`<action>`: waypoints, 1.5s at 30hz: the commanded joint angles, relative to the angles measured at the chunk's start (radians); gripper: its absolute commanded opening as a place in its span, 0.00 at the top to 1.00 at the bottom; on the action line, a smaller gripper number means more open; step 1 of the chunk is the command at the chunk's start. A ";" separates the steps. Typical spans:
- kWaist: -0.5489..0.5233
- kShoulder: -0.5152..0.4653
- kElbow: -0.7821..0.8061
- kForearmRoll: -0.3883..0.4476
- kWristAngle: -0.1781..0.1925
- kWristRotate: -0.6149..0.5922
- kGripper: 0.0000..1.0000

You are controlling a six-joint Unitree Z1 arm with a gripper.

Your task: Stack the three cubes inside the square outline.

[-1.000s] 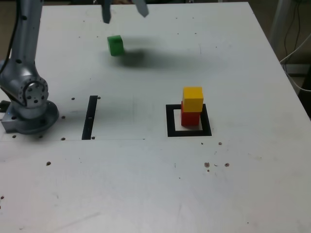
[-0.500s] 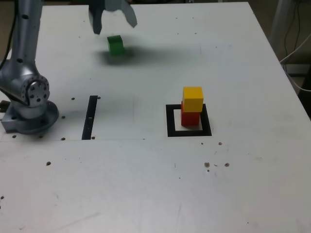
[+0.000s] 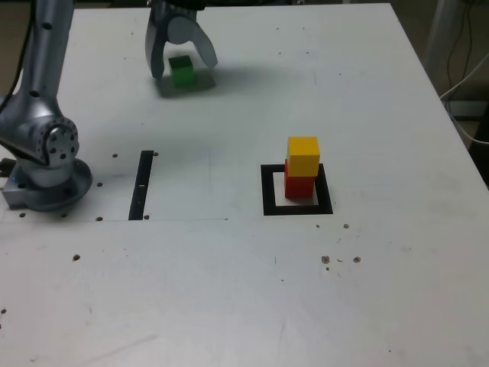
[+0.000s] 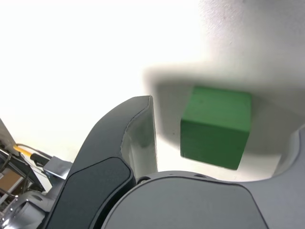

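My gripper needs to close, and that would hold the cube: the fingers are on either side of the green cube, low over the white table.
The green cube rests on the white table at the back, left of centre in the exterior view. My gripper is lowered around it with a finger on each side and gaps still showing, so it is open. The wrist view shows the green cube between the two dark fingers, untouched. A yellow cube sits on a red cube inside the black square outline at the middle right of the exterior view.
The arm's grey base stands at the exterior view's left. A thin black strip lies beside it. Small dark specks dot the table toward the front. Cables hang off the table's right edge.
My gripper has come down and moved left in the exterior view, from above and beside the green cube to straddling it. The cubes have not moved.
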 commanded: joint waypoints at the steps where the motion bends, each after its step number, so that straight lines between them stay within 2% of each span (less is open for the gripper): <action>1: 0.003 0.012 0.001 -0.005 -0.005 0.010 0.13; 4: 0.005 0.018 0.002 -0.015 -0.010 0.019 0.23; 10: 0.004 0.021 0.001 -0.038 0.010 0.005 0.61; 13: 0.004 0.021 0.001 -0.046 0.019 0.002 0.71; 30: 0.000 0.024 0.002 -0.047 0.013 0.006 0.72; 39: -0.024 0.015 -0.001 -0.039 0.000 0.006 0.72; 45: -0.071 -0.027 -0.009 -0.009 -0.018 0.001 0.72</action>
